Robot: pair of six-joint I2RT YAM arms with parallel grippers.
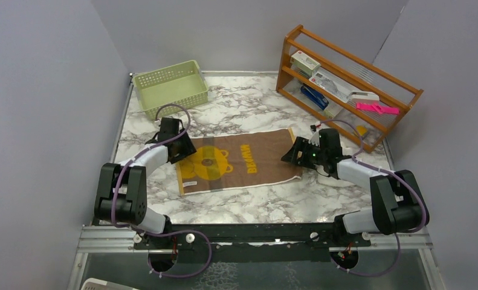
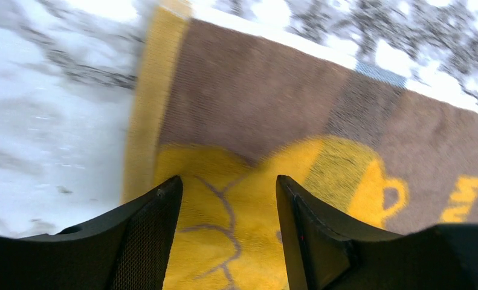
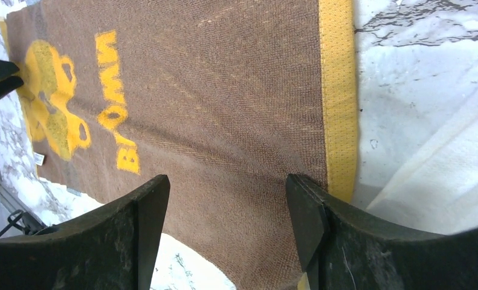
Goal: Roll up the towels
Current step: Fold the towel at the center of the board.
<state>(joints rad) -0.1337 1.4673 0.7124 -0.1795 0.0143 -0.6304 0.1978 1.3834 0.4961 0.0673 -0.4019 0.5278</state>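
Next, my left gripper pinches the brown towel's far corner point(image 2: 177, 11), where yellow cloth meets the towel's white edge, to fold the towel over for rolling.
One towel point(image 1: 242, 160) lies flat on the marble table, brown side up, with a yellow bear, yellow letters and yellow edge bands. My left gripper point(image 1: 185, 148) is open just above its left end, jaws either side of the bear print point(image 2: 228, 181). My right gripper point(image 1: 290, 156) is open over its right end, jaws over brown cloth point(image 3: 227, 181) beside the yellow band point(image 3: 339, 103). Neither holds anything.
A pale green basket point(image 1: 171, 87) stands at the back left. A wooden rack point(image 1: 345, 78) with boxes and a pink item point(image 1: 376, 108) stands at the back right. Grey walls close in on three sides.
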